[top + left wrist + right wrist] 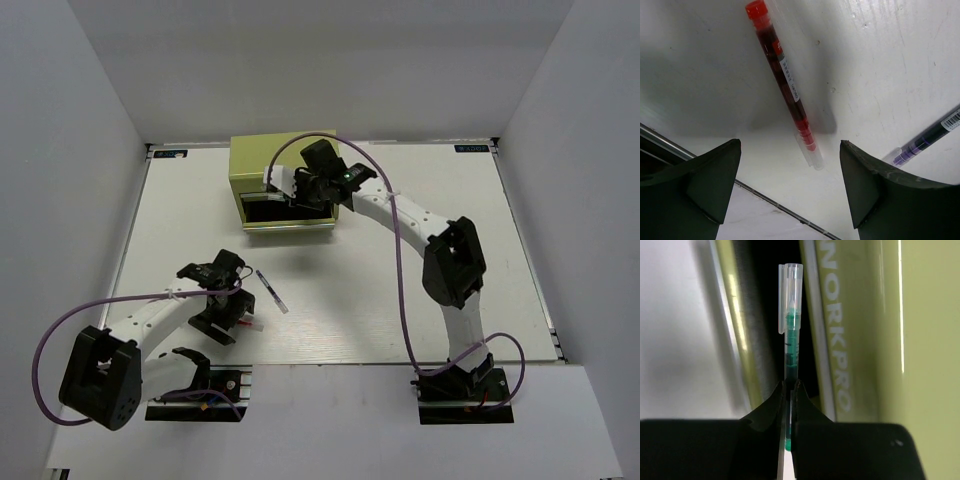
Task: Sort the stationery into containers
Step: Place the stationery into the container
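Note:
I should close my left gripper now. The red pen's lower end (255, 324) (809, 148) lies between my fingers, so they would hold the pen.
The olive-green chest (262, 165) stands at the back of the table with a front drawer (268, 212) pulled open. My right gripper (303, 190) hovers over that drawer, shut on a thin green pen with a clear cap (790, 335). In the right wrist view the pen sticks out past the gripper (790, 386) over the dark drawer gap, beside the chest's pale lettering (835, 325). My left gripper (790, 143) is open and empty just above the table. A red pen (784, 82) lies between and beyond its fingers. A purple-black pen (932, 140) lies to its right.
The purple-black pen (271, 291) lies on the white table between the arms, and the red pen (252, 324) shows partly under the left gripper (232, 308). A metal rail (770, 202) marks the table's near edge. Grey walls enclose the table.

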Robot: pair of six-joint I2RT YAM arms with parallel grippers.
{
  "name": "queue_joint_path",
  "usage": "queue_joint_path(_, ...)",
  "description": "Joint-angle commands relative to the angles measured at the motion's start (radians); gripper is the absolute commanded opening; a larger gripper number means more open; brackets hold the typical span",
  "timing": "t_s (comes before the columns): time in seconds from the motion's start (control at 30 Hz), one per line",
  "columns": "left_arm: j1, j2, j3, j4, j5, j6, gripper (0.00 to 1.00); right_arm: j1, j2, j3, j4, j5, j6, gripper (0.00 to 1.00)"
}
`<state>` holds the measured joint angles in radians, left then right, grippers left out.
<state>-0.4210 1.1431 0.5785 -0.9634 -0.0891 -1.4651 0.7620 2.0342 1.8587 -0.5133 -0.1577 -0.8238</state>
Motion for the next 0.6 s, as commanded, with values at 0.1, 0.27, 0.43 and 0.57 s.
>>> queue_joint_path(0.1,0.002,-0.028,0.027,0.002,-0.024,-0.012,0.9,-0.007,0.106,0.108,-0.004,0.023,-0.1,0.03)
queue_joint_path(0.27,0.002,-0.017,0.004,0.025,-0.024,-0.012,0.9,-0.009,0.12,0.115,-0.019,0.018,-0.083,0.34)
queue_joint_path(0.43,0.002,0.02,-0.005,0.057,-0.024,-0.012,0.86,-0.009,0.045,0.079,-0.037,-0.043,-0.048,0.41)
queue_joint_path(0.57,0.002,0.047,-0.014,0.078,-0.024,-0.012,0.73,-0.016,-0.026,0.005,-0.03,-0.086,0.024,0.41)
